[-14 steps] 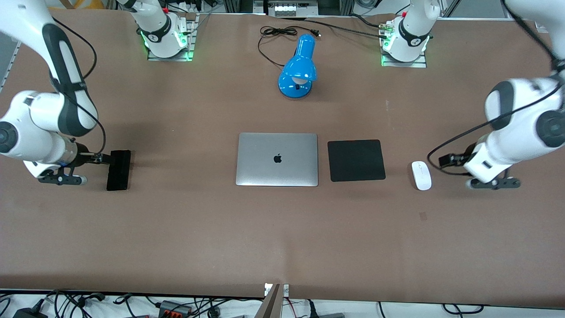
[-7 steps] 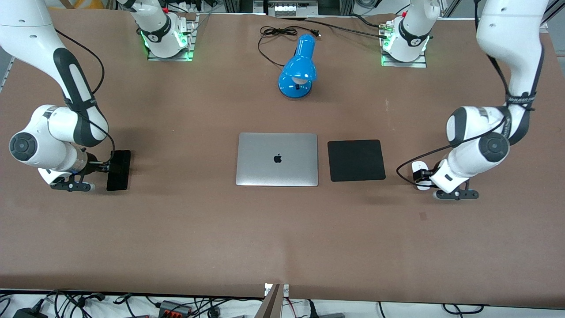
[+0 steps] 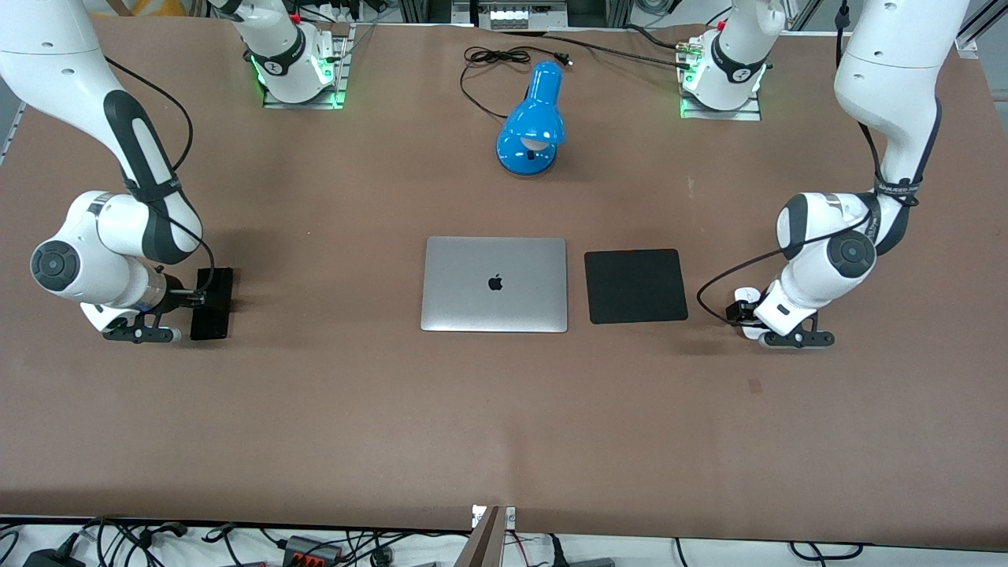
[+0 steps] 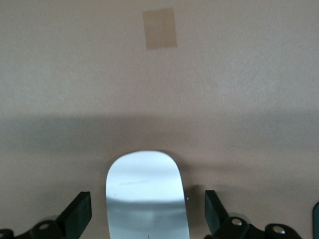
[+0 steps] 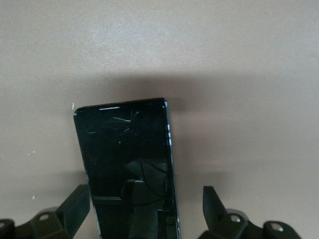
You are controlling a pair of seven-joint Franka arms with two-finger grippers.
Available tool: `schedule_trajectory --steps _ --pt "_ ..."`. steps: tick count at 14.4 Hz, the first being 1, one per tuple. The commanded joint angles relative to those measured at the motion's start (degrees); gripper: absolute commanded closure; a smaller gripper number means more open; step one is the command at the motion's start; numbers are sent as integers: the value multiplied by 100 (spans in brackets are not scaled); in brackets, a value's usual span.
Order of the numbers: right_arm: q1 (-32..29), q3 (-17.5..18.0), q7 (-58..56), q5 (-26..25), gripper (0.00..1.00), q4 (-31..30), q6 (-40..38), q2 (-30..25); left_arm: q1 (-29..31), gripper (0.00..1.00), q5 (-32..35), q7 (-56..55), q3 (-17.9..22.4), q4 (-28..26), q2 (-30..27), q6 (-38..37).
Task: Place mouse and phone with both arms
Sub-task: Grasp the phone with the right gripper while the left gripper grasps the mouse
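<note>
My left gripper's fingers are on both sides of the white mouse (image 3: 744, 295) (image 4: 145, 191), near the table. I need to close my left gripper now, and it would hold the mouse.
The white mouse (image 4: 145, 191) lies on the table between the open fingers of my left gripper (image 4: 147, 215), a gap at each side. In the front view my left gripper (image 3: 746, 313) covers most of the mouse (image 3: 744, 295), which lies beside the black mouse pad (image 3: 635, 285) toward the left arm's end. The black phone (image 3: 214, 303) lies flat toward the right arm's end. My right gripper (image 3: 191, 298) is low at it. In the right wrist view the phone (image 5: 124, 154) lies between the open fingers of my right gripper (image 5: 144, 208), close to one finger (image 5: 77, 204).
A closed silver laptop (image 3: 494, 284) lies mid-table next to the mouse pad. A blue desk lamp (image 3: 534, 122) with a black cord stands farther from the camera. A small tan patch (image 4: 159, 29) marks the table near the mouse.
My left arm has swung in toward the mouse pad and come down over the mouse. My right arm has shifted slightly toward the phone. Mouse and phone have not moved.
</note>
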Motion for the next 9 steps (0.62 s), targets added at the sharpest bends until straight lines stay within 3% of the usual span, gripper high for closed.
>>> schedule_trajectory --steps 1,3,7,9 --pt "2 56 9 130 0 67 32 49 13 0 80 -82 -13 -152 -96 98" --pt "11 56 -9 193 0 67 41 92 21 13 80 -82 -13 -135 -69 89" --pt "37 56 -88 193 0 67 111 162 13 51 80 -90 -13 -135 -96 45" --pt "37 56 -88 193 0 58 94 189 21 64 80 -11 -13 -126 -113 45"
